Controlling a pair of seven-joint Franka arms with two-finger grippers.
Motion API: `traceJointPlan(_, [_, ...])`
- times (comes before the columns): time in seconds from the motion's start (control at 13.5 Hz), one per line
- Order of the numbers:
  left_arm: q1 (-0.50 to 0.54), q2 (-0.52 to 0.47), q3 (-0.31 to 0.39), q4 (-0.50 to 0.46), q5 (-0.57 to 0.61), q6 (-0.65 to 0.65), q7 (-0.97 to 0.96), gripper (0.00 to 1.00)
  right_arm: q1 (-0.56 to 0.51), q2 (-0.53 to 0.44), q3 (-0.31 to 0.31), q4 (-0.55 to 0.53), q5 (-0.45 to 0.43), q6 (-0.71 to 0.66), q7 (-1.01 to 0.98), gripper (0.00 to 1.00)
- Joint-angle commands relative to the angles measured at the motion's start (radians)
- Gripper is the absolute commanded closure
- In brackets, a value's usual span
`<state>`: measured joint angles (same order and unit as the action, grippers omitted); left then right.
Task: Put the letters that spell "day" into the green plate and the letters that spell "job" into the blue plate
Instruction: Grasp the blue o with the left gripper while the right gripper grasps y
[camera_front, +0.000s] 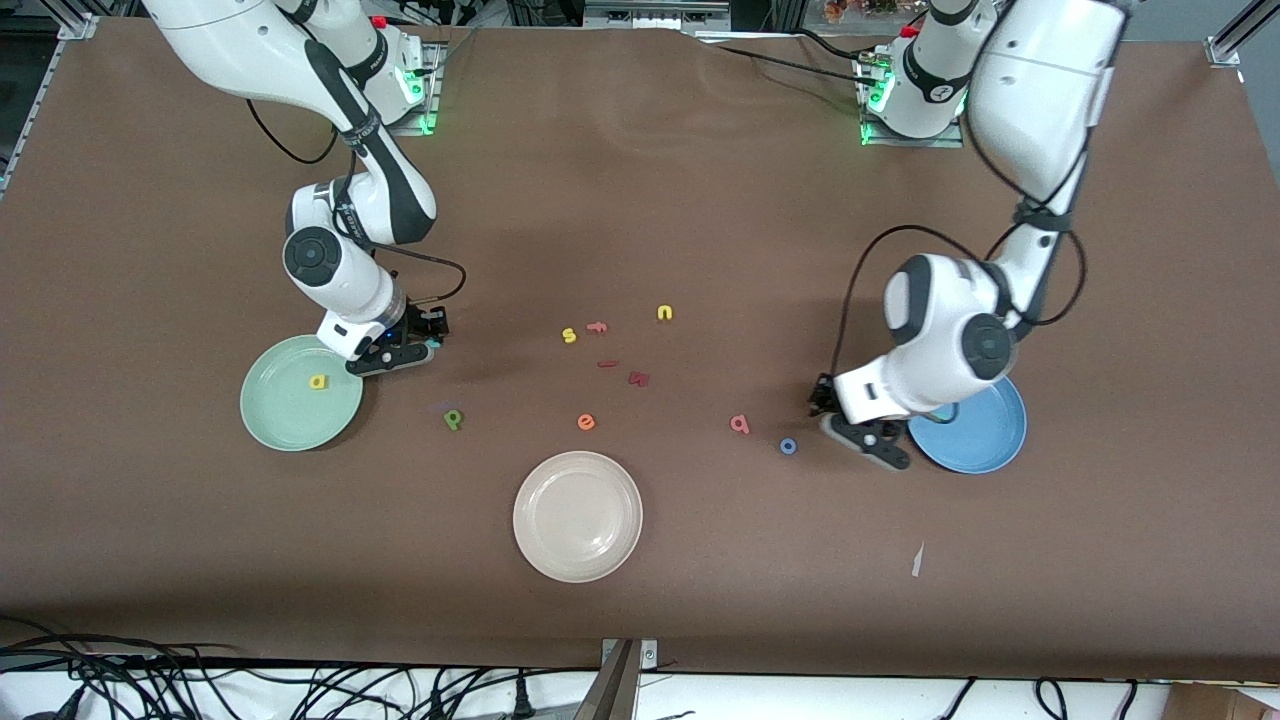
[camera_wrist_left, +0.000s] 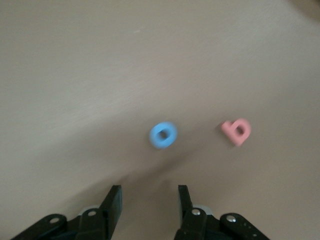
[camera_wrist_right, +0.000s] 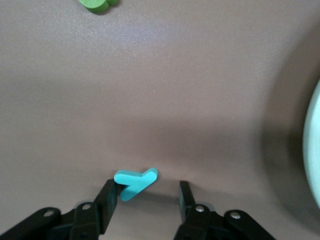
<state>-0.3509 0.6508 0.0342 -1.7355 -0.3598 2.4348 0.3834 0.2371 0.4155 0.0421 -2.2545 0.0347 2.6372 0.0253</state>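
Observation:
My left gripper grabs the blue "o" next, to add it to the blue plate (camera_front: 990, 440) for "job".
My right gripper (camera_front: 432, 335) is low over the table beside the green plate (camera_front: 270, 420), whose rim (camera_wrist_right: 315, 150) shows in the right wrist view. It is open around the teal "y" (camera_wrist_right: 136, 183), which touches one finger while the other stands clear. The yellow "a" (camera_front: 318, 381) lies in the green plate. The dark green "d" (camera_front: 453, 419) lies on the table nearer the front camera. My left gripper (camera_front: 820, 398) is open and empty beside the blue plate (camera_front: 990, 440). The blue "o" (camera_wrist_left: 163, 135) and pink "b" (camera_wrist_left: 236, 131) lie on the table ahead of its fingers (camera_wrist_left: 112, 197).
A cream-white plate (camera_front: 577, 516) sits nearest the front camera at mid-table. An orange "e" (camera_front: 586, 422), yellow "s" (camera_front: 568, 335) and "n" (camera_front: 665, 313), a salmon "f" (camera_front: 597, 326) and dark red letters (camera_front: 639, 378) lie scattered in the middle.

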Motion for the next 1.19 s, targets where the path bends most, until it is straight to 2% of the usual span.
traceJointPlan(0.0, [-0.083,0.09,0.075,0.106,-0.025,0.001,-0.037,0.47,-0.002,0.019,0.009,-0.005,0.01,0.033,0.001,0.52])
traceJointPlan(0.3, [-0.123,0.148,0.105,0.174,-0.024,0.004,-0.04,0.48,-0.002,0.023,0.009,-0.007,0.01,0.046,0.016,0.55])
traceJointPlan(0.82, [-0.138,0.19,0.107,0.172,-0.021,0.082,-0.038,0.49,-0.002,0.025,0.009,-0.007,0.01,0.047,0.028,0.67])
traceJointPlan(0.97, [-0.137,0.19,0.107,0.172,-0.004,0.082,-0.037,0.62,-0.002,0.025,0.009,-0.007,0.01,0.046,0.028,0.69])
traceJointPlan(1.11, [-0.135,0.188,0.107,0.171,0.009,0.082,-0.035,0.82,-0.002,0.025,0.009,-0.007,0.01,0.046,0.028,0.72])
